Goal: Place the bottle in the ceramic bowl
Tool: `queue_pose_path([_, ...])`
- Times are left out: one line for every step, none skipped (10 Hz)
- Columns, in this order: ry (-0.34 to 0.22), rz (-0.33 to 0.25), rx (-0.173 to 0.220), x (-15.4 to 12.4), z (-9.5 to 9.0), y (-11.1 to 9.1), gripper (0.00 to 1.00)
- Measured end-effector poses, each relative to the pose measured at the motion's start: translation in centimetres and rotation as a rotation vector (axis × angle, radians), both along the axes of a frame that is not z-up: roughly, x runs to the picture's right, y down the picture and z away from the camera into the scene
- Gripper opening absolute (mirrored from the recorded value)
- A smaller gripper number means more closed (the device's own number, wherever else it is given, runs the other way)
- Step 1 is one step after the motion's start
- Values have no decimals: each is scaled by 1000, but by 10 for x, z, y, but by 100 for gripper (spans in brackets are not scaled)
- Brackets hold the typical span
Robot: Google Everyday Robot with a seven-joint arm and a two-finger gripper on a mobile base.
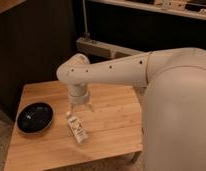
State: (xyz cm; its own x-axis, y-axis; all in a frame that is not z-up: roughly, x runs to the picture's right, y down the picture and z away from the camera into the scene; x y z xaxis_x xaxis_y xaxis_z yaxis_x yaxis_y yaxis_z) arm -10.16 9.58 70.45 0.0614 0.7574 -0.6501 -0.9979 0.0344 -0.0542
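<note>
I will next grab the small white bottle by its body with my gripper, so that I can place it in the glossy black ceramic bowl (34, 117).
The small white bottle (77, 128) lies on its side on the wooden table (111, 125), cap end toward the back left. The glossy black ceramic bowl (34, 117) sits empty near the table's left edge, a short way left of the bottle. My gripper (80, 108) points down from the white arm, just above and behind the bottle's cap end. Its fingers are spread open and hold nothing.
My large white arm and body (171, 100) fill the right side and overhang the table's right part. A dark wall and a metal rail (103, 47) stand behind the table. The table's front edge runs along the bottom.
</note>
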Motion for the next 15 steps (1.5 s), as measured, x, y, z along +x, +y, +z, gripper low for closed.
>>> queue_pose_path([0,0,0,0,0,0,65])
queue_pose_path([0,0,0,0,0,0,65])
queue_pose_path([0,0,0,0,0,0,65])
queue_pose_path([0,0,0,0,0,0,65])
queue_pose_path([0,0,0,0,0,0,65])
queue_pose_path([0,0,0,0,0,0,65])
queue_pose_path([0,0,0,0,0,0,65])
queue_pose_path([-1,-2,0,0,0,1,65])
queue_pose_path([-52,-3,17,-5,1,4,65])
queue_pose_path([-127,-12,31,-8,5,9,65])
queue_pose_path([-245,-3,46,-9,13,17,65])
queue_pose_path([-337,7,52,-10,17,24,65])
queue_pose_path([-405,-9,56,-14,21,33,65])
queue_pose_path([-440,-24,54,-17,25,40,65])
queue_pose_path([-457,-45,45,-20,29,47,65])
